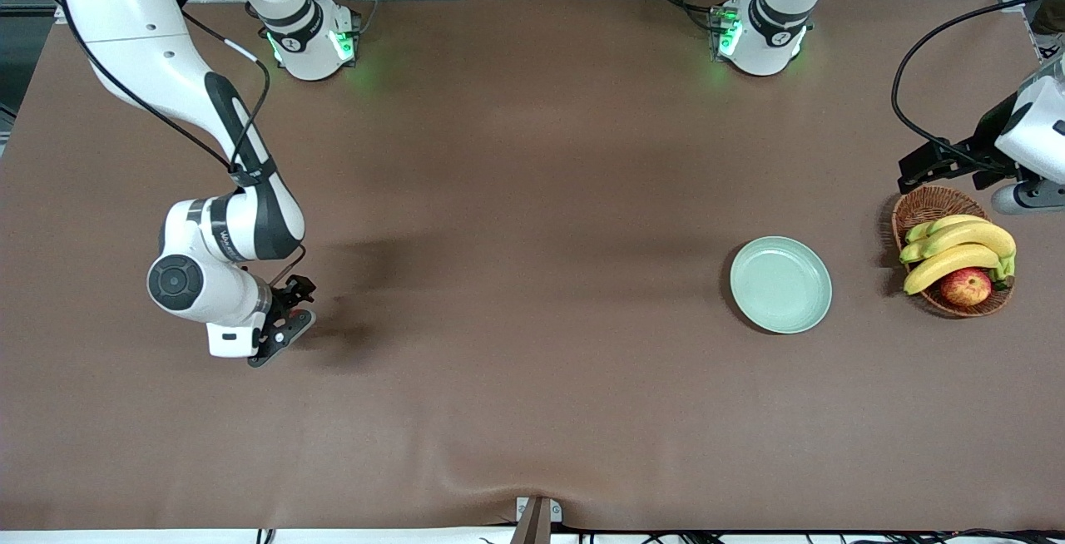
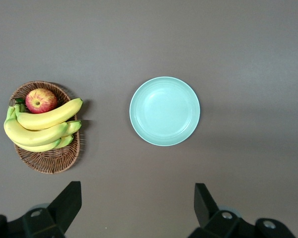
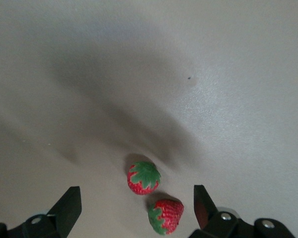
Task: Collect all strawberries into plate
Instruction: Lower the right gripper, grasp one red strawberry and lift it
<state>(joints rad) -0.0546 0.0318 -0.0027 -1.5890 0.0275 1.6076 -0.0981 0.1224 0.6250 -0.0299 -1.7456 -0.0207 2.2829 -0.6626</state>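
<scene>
A strawberry should next be held by its red sides, beside its green cap, with my right gripper, to collect it into the mint-green plate.
In the right wrist view two red strawberries with green caps lie on the brown table, touching or nearly so: one strawberry cap up, the other strawberry on its side close to one finger. My right gripper hangs open just above them; in the front view that right gripper is low over the right arm's end of the table and hides the berries. The mint-green plate lies empty toward the left arm's end. My left gripper is open and empty, high above the table, with the plate in its view.
A wicker basket with bananas and a red-yellow apple stands beside the plate, at the left arm's end. The left gripper hovers well above the basket. The left wrist view shows the same basket.
</scene>
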